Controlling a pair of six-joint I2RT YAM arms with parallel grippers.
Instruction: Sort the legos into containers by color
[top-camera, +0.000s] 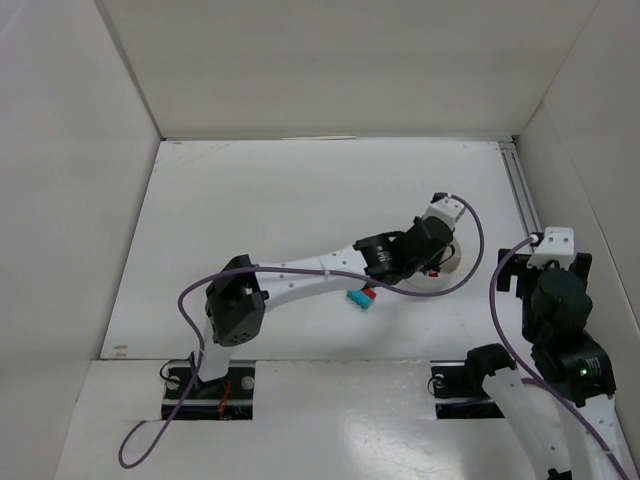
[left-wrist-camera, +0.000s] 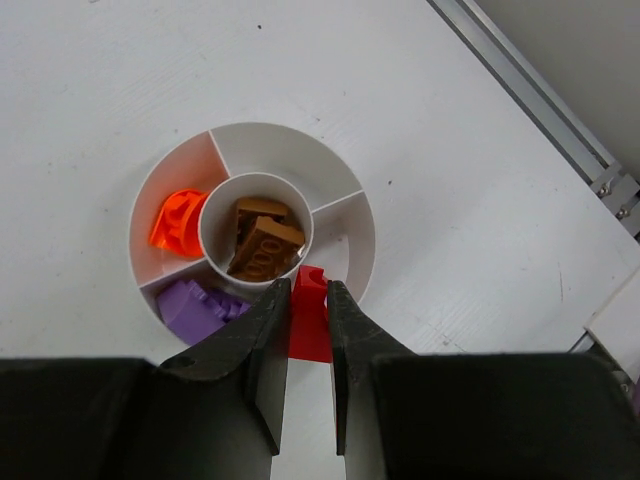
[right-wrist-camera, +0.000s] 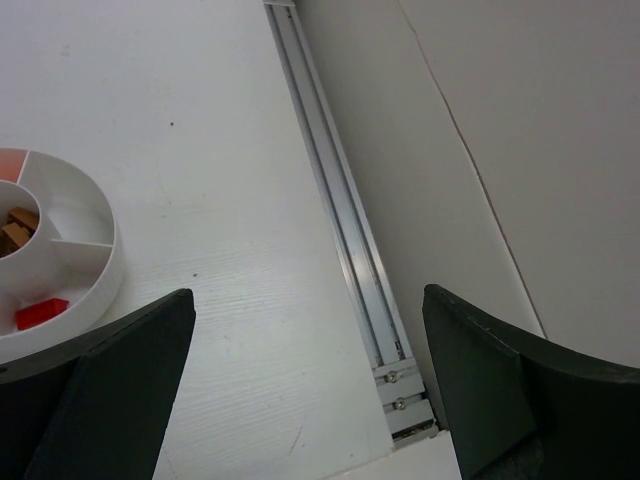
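My left gripper should move the red lego about 5 cm to the right and lower it about 4 cm to the wedge's open middle first, since the lego is short of it and would drop short if I opened now.
The white divided bowl (left-wrist-camera: 283, 146) holds brown legos (left-wrist-camera: 262, 243) in its centre cup, an orange lego (left-wrist-camera: 177, 223) in the left wedge and purple legos (left-wrist-camera: 190, 309) in the near-left wedge. My left gripper (left-wrist-camera: 308, 285) is shut on a red lego (left-wrist-camera: 310, 325), held over the bowl's near edge (top-camera: 456, 262). In the right wrist view a red piece (right-wrist-camera: 42, 312) shows in a wedge of the bowl (right-wrist-camera: 88, 222); I cannot tell if it is the same one. My right gripper (right-wrist-camera: 308, 295) is open and empty, right of the bowl.
A teal lego (top-camera: 355, 299) and a red lego (top-camera: 369, 295) lie on the table under the left arm. An aluminium rail (right-wrist-camera: 335, 200) runs along the right wall. White walls enclose the table on three sides.
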